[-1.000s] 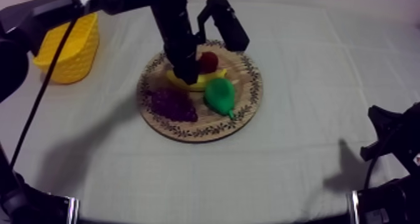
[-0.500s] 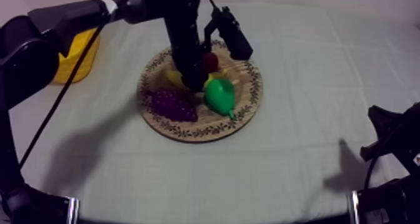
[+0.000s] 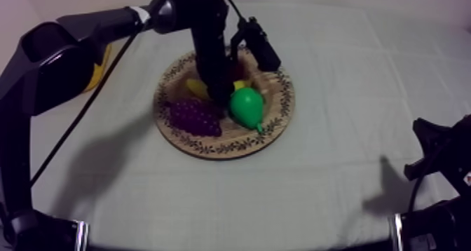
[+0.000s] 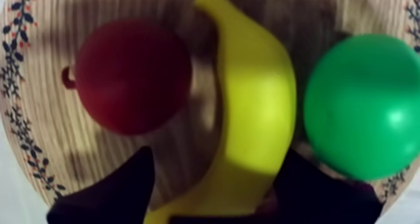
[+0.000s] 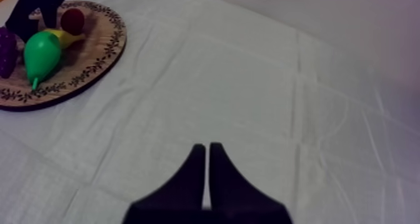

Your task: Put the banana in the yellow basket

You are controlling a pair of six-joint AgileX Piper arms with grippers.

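Note:
The robot's left gripper should put the banana into the yellow basket, so next it should grab the banana by its thick middle [image 4: 251, 144].
The yellow banana [image 4: 250, 114] lies on the round wooden board [image 3: 275, 127], between a small red fruit [image 4: 131, 76] and a green pear [image 4: 365, 104]. My left gripper [image 4: 217, 152] is open right over the banana's near end. One finger [image 4: 119, 189] stands on the red fruit's side with a gap to the banana, the other [image 4: 312, 189] is close against it on the pear's side. From above, my left gripper [image 3: 221, 92] hides the banana's middle and its ends [image 3: 195, 87] stick out. My right gripper [image 5: 207, 148] is shut over bare cloth.
Purple grapes [image 3: 193, 117] lie on the board's front left beside the pear [image 3: 247, 106]. The yellow basket [image 3: 100, 66] stands at the far left, mostly behind my left arm. My right arm [image 3: 431, 152] rests at the table's right edge. The board [image 5: 106, 45] lies far from it.
My left arm has swung further over the board and come down on the banana. It now covers more of the basket and the red fruit. The right arm has not moved.

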